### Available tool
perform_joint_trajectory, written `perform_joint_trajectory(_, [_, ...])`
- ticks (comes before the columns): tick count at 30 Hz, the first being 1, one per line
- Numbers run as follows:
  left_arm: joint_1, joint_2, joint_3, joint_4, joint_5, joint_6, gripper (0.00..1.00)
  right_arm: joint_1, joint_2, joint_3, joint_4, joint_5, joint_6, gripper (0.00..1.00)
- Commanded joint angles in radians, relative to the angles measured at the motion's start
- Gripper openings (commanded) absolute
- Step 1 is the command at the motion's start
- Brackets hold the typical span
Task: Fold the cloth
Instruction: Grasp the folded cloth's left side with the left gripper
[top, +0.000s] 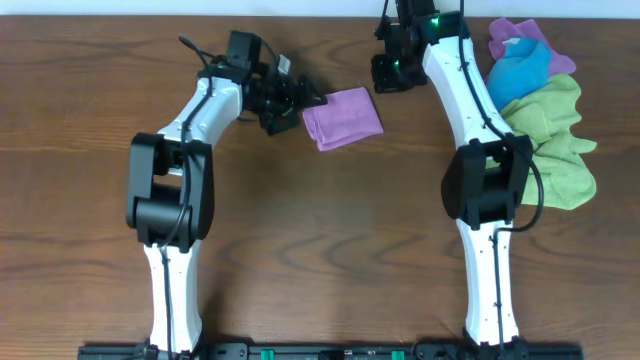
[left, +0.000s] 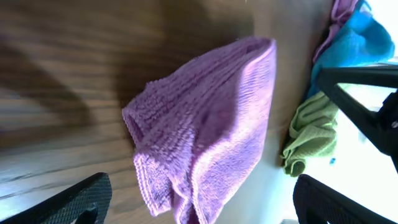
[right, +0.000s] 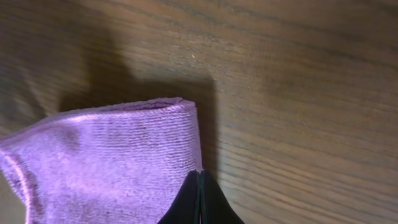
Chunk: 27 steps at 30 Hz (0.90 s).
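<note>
The folded lavender cloth needs to be set aside still folded, so next my left gripper needs to grab the cloth's edge with all layers together.
The lavender cloth (top: 343, 117) lies folded into a small rectangle on the wooden table (top: 320, 230), at the back centre. My left gripper (top: 289, 100) is at the cloth's left edge. In the left wrist view it (left: 199, 208) is open wide, with the cloth's (left: 211, 124) near corner lying between the fingers. My right gripper (top: 388, 78) is just beyond the cloth's upper right corner. In the right wrist view its fingers (right: 200, 186) are pressed shut with nothing seen between them, right at the cloth's (right: 112, 162) folded edge.
A pile of other cloths sits at the back right: a purple one (top: 520, 38) bunched with a bright blue one (top: 522, 65), and a lime-green one (top: 555, 135). The green (left: 311, 130) and blue (left: 360, 37) cloths also show in the left wrist view.
</note>
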Motion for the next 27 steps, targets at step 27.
perform_joint_trajectory(27, [-0.011, 0.018, -0.252, 0.309, 0.145, -0.084, 0.95, 0.039, 0.153, -0.010, -0.002, -0.106, 0.060, 0.02])
